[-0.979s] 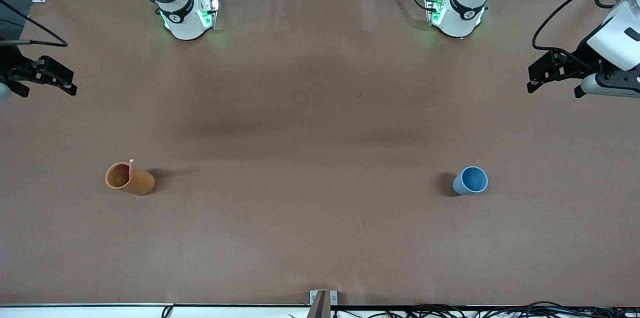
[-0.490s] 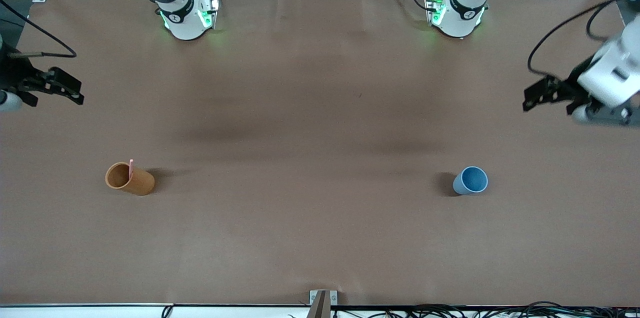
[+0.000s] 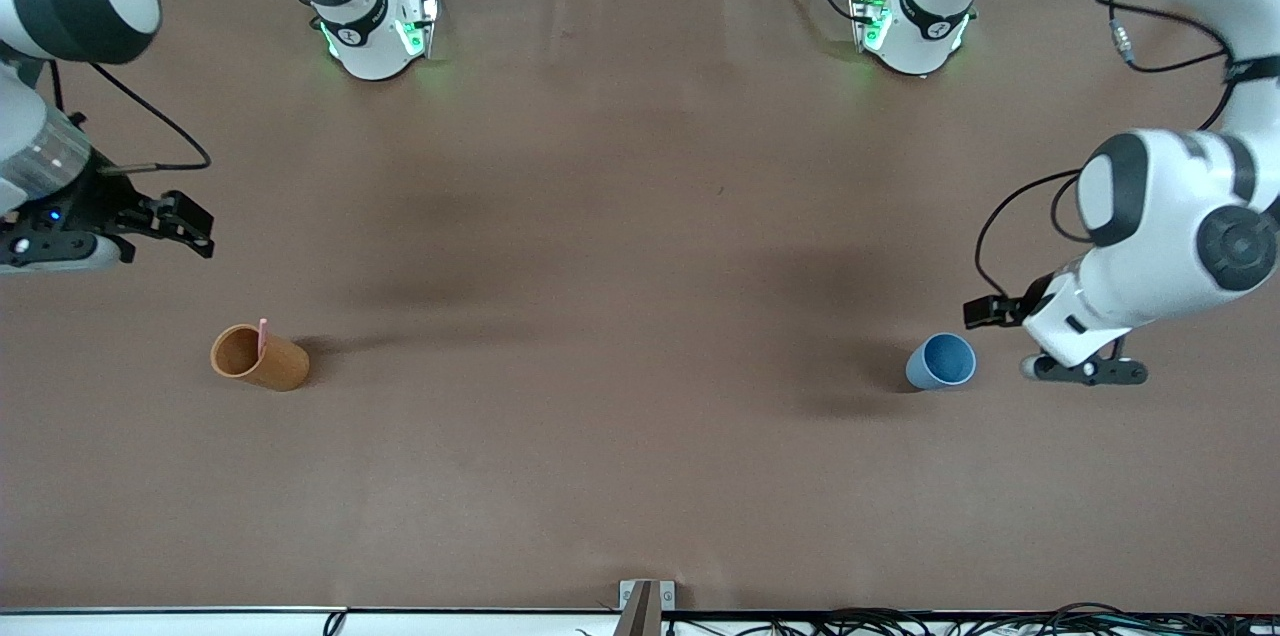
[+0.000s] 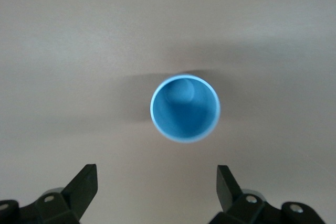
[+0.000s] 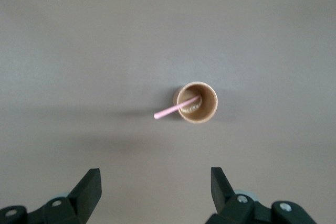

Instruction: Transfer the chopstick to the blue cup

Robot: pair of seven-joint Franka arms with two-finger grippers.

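The blue cup's opening has to stay free to receive the chopstick [image 3: 262,334], so the left gripper next needs to take hold of the blue cup by its rim [image 3: 925,356].
The pale pink chopstick [image 3: 262,334] stands tilted in the orange-brown cup [image 3: 259,358] toward the right arm's end of the table, its top sticking out over the rim. The right wrist view shows the cup [image 5: 196,102] and chopstick [image 5: 170,111] from above. The blue cup [image 3: 941,361] stands upright and empty toward the left arm's end; it also shows in the left wrist view [image 4: 185,108]. My left gripper [image 3: 985,313] [image 4: 156,174] is open, over the table just beside the blue cup. My right gripper [image 3: 200,228] [image 5: 152,178] is open and empty, over the table near the orange-brown cup.
The two arm bases [image 3: 375,36] [image 3: 915,26] stand at the table's back edge. A small metal bracket [image 3: 645,601] and loose cables [image 3: 950,621] lie along the edge nearest the front camera. The brown table cover [image 3: 620,316] is bare between the cups.
Both arms have swung in from the table's ends. The left gripper has come down beside the blue cup. The right gripper has moved toward the orange-brown cup. Cups and chopstick have not moved.
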